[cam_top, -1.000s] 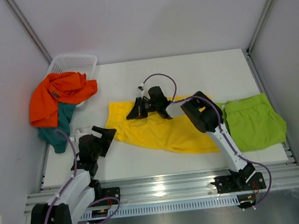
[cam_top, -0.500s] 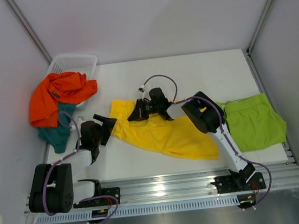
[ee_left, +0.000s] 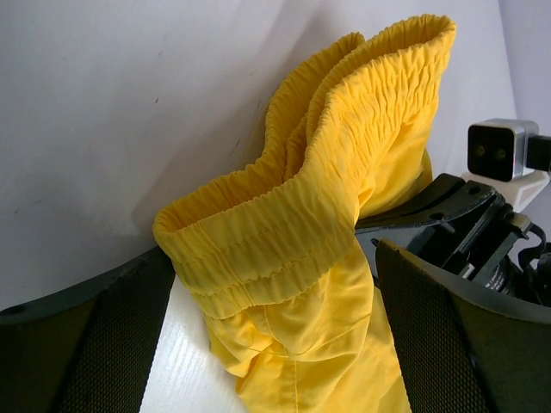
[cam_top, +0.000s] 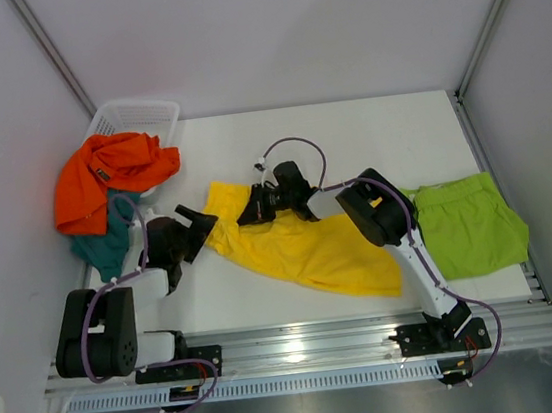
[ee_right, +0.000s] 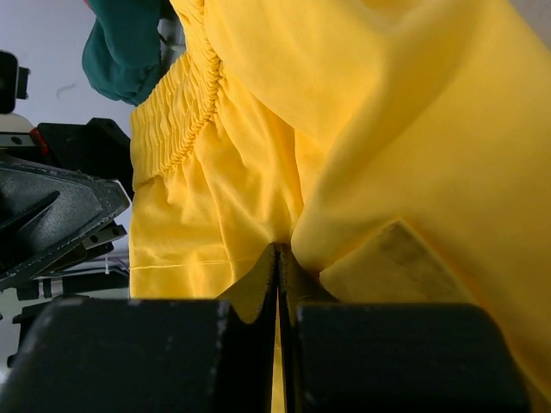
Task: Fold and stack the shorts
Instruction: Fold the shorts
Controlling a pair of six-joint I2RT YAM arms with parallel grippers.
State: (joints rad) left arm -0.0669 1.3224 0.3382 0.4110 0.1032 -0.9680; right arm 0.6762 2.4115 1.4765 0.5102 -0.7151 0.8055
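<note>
Next, my left gripper grabs the yellow shorts by the near corner of their elastic waistband, then folds that end of the shorts over.
The yellow shorts (cam_top: 312,250) lie spread across the middle of the table. My right gripper (cam_top: 256,207) is shut on a fold of them near their upper left; the wrist view shows yellow cloth (ee_right: 258,155) pinched at the closed fingertips (ee_right: 280,258). My left gripper (cam_top: 195,232) stands open at the shorts' left corner, and the bunched elastic waistband (ee_left: 284,224) sits between its wide-apart fingers (ee_left: 439,335). Lime green shorts (cam_top: 468,223) lie flat at the right. Orange shorts (cam_top: 111,176) hang over teal shorts (cam_top: 105,246) at the far left.
A white mesh basket (cam_top: 144,117) stands at the back left corner, partly under the orange shorts. Teal cloth (ee_right: 125,52) shows at the top left of the right wrist view. Grey walls close in on three sides, and a metal rail (cam_top: 304,349) runs along the near edge.
My left arm has swung up and right from the near edge, bringing its open gripper to the yellow waistband corner. The right gripper stays shut on the cloth; the yellow shorts shifted slightly.
</note>
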